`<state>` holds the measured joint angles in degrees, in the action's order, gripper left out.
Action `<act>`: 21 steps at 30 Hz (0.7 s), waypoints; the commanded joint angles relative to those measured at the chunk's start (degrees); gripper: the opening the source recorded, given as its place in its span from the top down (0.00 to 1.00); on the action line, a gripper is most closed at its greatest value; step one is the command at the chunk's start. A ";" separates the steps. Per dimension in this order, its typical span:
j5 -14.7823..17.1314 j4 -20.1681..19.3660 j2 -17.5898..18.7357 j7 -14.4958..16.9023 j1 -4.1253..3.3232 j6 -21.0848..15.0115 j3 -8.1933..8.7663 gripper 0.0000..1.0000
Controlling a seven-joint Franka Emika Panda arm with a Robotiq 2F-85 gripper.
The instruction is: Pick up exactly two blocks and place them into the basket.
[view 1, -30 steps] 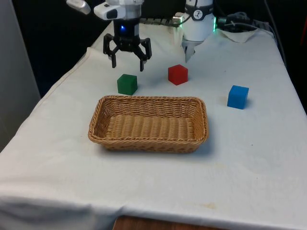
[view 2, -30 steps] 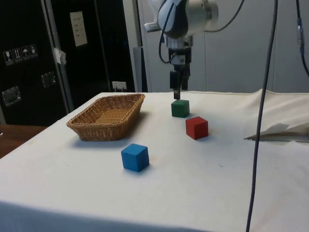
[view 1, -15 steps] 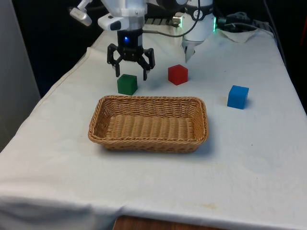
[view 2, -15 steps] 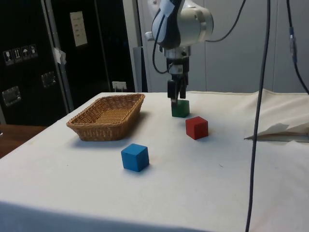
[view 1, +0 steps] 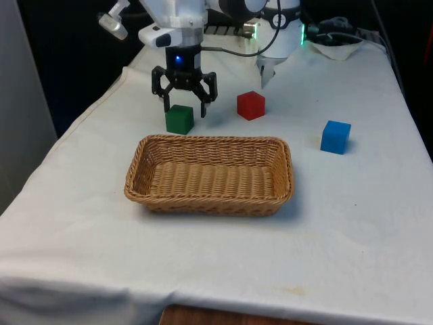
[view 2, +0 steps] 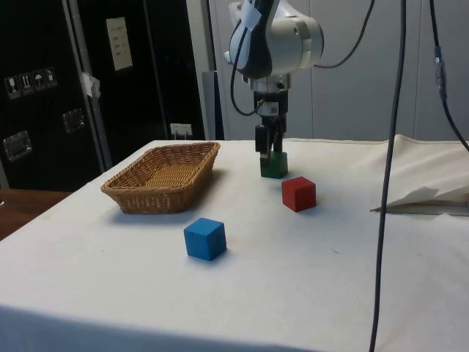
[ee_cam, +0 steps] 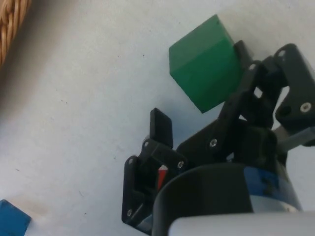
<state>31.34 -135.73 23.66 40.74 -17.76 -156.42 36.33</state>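
Note:
I will next grab the green block (view 1: pixel 179 120) with my gripper by two opposite sides, to put the first block into the basket.
The green block (view 1: pixel 179 120) stands on the cloth just behind the wicker basket (view 1: pixel 206 204), which holds nothing. My gripper (view 1: pixel 183 105) is open and hangs right over the green block, its fingertips level with the block's top. Seen from the wrist, the green block (ee_cam: pixel 204 61) lies between the two fingers (ee_cam: pixel 161 128), close to the far one, with a gap to the other. From the side, the gripper (view 2: pixel 269 149) stands upright on the green block (view 2: pixel 274 167). The red block (view 1: pixel 251 105) and the blue block (view 1: pixel 335 137) rest on the cloth.
The red block (view 2: pixel 298 193) sits a short way from the green one, to the right of it in the front view. The blue block (view 2: pixel 204 238) lies further off. A crumpled fold of cloth (view 2: pixel 425 199) lies near the robot's base.
The gripper has come down from well above the green block to its top, staying open. The blocks and the basket have not moved.

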 commanded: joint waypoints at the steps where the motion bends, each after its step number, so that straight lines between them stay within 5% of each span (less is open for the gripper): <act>1: 0.00 -0.06 0.00 0.00 0.00 0.00 0.00 0.20; 2: 0.57 -0.29 -0.34 0.57 0.23 -0.74 -0.46 0.20; 3: 0.57 -0.29 -0.34 0.57 0.23 -0.74 -0.40 0.31; 4: 0.57 -0.29 -0.29 0.52 0.23 -0.74 -0.40 0.55; 8: 0.52 -0.29 -0.29 0.52 0.23 -0.74 -0.40 0.99; 16: 0.52 -0.23 -0.29 0.52 0.17 -0.69 -0.40 0.98; 19: -0.63 -0.11 -0.74 -0.34 -0.57 -0.23 0.69 0.98; 20: 0.00 0.11 -0.34 0.06 -0.06 -0.11 0.06 0.98; 21: -0.92 -0.06 -0.92 -0.52 -0.74 -0.17 0.92 0.98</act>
<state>31.23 -135.50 23.03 40.79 -17.88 -156.53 36.44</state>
